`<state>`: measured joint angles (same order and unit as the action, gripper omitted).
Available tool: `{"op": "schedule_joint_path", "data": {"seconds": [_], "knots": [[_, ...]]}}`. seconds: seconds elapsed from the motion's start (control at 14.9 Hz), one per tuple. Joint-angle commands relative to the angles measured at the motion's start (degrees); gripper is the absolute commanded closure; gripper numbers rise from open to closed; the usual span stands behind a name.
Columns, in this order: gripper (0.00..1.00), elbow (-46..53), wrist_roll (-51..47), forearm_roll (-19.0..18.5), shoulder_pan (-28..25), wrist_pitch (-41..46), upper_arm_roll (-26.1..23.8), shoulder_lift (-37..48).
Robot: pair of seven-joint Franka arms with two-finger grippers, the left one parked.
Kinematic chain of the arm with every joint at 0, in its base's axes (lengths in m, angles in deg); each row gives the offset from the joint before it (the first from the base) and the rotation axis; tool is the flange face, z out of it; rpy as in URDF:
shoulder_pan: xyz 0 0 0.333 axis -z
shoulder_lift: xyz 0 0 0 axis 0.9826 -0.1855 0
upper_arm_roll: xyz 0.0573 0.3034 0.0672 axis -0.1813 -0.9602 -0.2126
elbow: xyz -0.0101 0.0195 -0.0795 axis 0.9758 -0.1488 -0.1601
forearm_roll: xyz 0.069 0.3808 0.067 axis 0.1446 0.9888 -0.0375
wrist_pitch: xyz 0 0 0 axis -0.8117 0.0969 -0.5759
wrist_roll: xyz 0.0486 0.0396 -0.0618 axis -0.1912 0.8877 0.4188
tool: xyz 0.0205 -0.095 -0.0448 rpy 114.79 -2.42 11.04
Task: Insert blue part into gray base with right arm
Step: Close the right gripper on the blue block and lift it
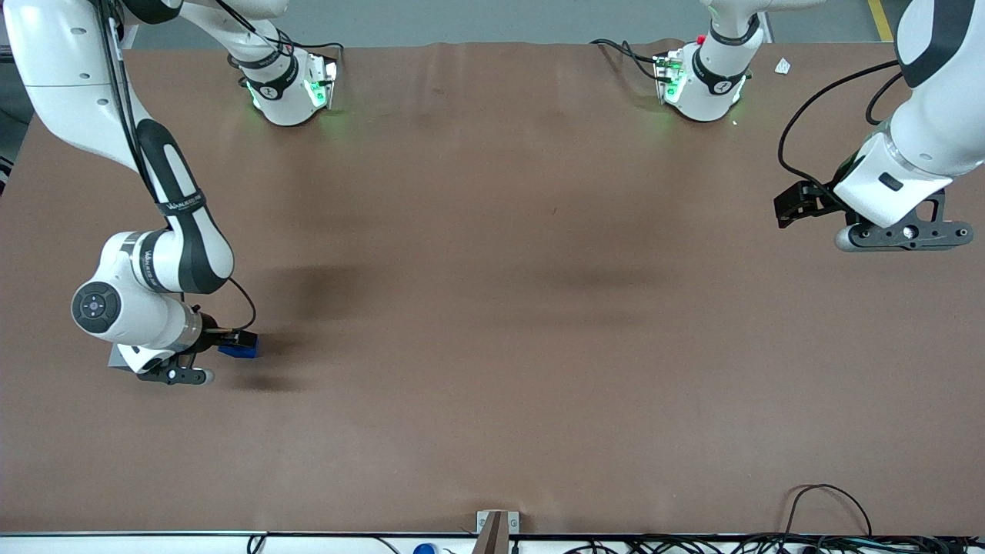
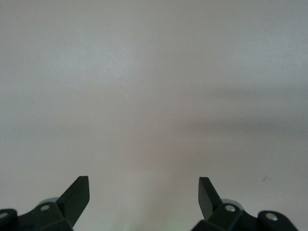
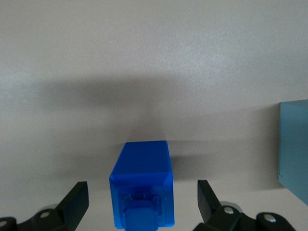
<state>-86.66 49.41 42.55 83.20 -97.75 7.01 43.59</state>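
My right gripper grabs the sides of the blue part's stub end next, to insert the blue part into the gray base.
The blue part lies on the brown table, stub end toward the wrist camera. My right gripper is low over the table and open. One finger stands on each side of the blue part, with a gap on both sides, so neither touches it. In the front view the blue part shows just past the gripper, at the working arm's end of the table. The gray base stands beside the blue part. In the front view only a sliver of the gray base shows under the wrist.
The two arm bases stand at the table's edge farthest from the front camera. Cables and a small metal bracket sit at the near edge. A brown mat covers the table.
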Motion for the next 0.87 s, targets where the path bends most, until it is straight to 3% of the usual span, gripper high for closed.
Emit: {"op": "schedule_joint_path", "data": {"seconds": [0.0,0.8], "knots": [[0.04,-0.9,-0.7,0.1,0.5,-0.5,-0.4,0.4],[0.41,-0.9,-0.8,0.1,0.9,-0.5,-0.4,0.4]]}}
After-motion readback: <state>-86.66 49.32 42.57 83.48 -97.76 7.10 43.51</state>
